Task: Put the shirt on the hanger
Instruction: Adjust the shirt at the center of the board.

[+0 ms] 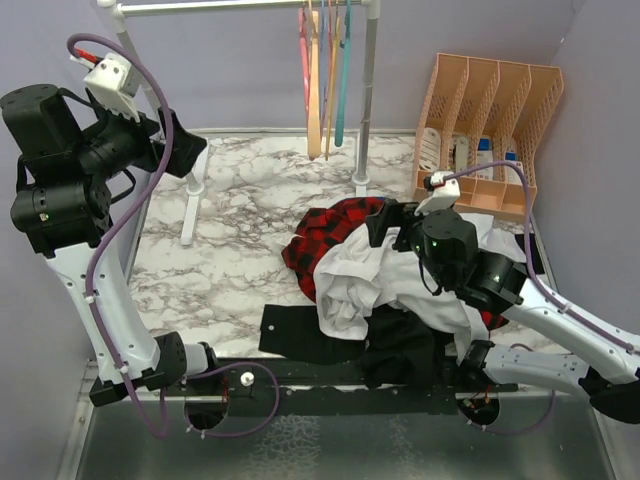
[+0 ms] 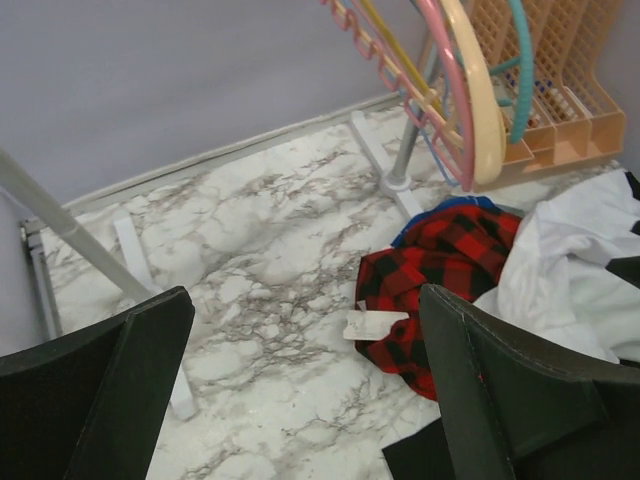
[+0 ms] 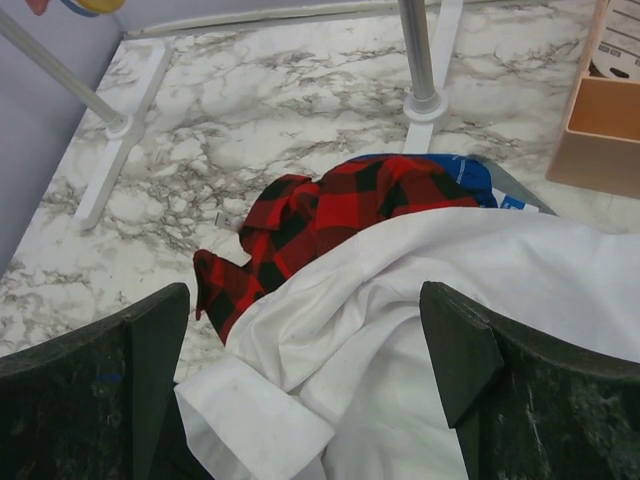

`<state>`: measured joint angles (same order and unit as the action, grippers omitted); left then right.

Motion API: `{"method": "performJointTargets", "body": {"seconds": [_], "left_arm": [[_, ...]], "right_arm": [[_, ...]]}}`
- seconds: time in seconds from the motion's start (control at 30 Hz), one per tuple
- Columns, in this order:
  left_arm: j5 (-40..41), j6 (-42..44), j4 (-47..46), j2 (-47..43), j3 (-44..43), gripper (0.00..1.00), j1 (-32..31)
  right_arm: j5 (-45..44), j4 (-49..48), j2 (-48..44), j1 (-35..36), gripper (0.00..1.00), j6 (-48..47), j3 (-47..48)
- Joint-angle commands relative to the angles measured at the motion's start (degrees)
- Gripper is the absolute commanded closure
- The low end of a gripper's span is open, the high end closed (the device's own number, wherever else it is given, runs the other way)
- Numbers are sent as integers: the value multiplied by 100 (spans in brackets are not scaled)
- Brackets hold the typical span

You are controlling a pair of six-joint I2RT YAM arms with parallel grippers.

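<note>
My right gripper is going to grab the white shirt next by a raised fold near the plaid shirt (image 1: 347,256) (image 3: 328,287), because it still lies crumpled on the pile and needs to be moved to the middle of the board.
The white shirt (image 1: 355,280) lies crumpled on a pile of clothes at the table's near right; it also shows in the right wrist view (image 3: 420,320) and the left wrist view (image 2: 570,270). The thin pink hanger (image 1: 304,60) hangs on the rack's bar at the back, beside other hangers; its notched arm shows in the left wrist view (image 2: 385,68). My right gripper (image 1: 388,222) (image 3: 305,290) is open and empty just above the white shirt. My left gripper (image 1: 190,150) (image 2: 305,295) is open and empty, held high over the table's left side.
A red-and-black plaid shirt (image 1: 325,235) lies under the white one, and a black garment (image 1: 400,345) lies at the near edge. The white rack (image 1: 365,100) stands at the back with a peach hanger (image 1: 314,110) and a teal one (image 1: 343,90). A peach file organiser (image 1: 490,110) stands back right.
</note>
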<state>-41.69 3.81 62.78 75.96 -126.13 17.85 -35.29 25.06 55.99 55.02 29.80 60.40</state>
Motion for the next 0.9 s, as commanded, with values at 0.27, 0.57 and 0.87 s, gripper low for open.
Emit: {"method": "performJointTargets", "body": {"seconds": [0.27,0.57,0.87], "left_arm": [[-1077,503,374,-262,739,1,-500],[317,819,-514,-1039,4516,5,-1807],[820,145,-1583,-1812,6504,7,-2644]], "right_arm": [[1105,-1266,-1348,8,2,-1272,-1308],[3107,335,-110,63,25,-2124,-701],[3667,476,891,191,38,-2652,-196]]}}
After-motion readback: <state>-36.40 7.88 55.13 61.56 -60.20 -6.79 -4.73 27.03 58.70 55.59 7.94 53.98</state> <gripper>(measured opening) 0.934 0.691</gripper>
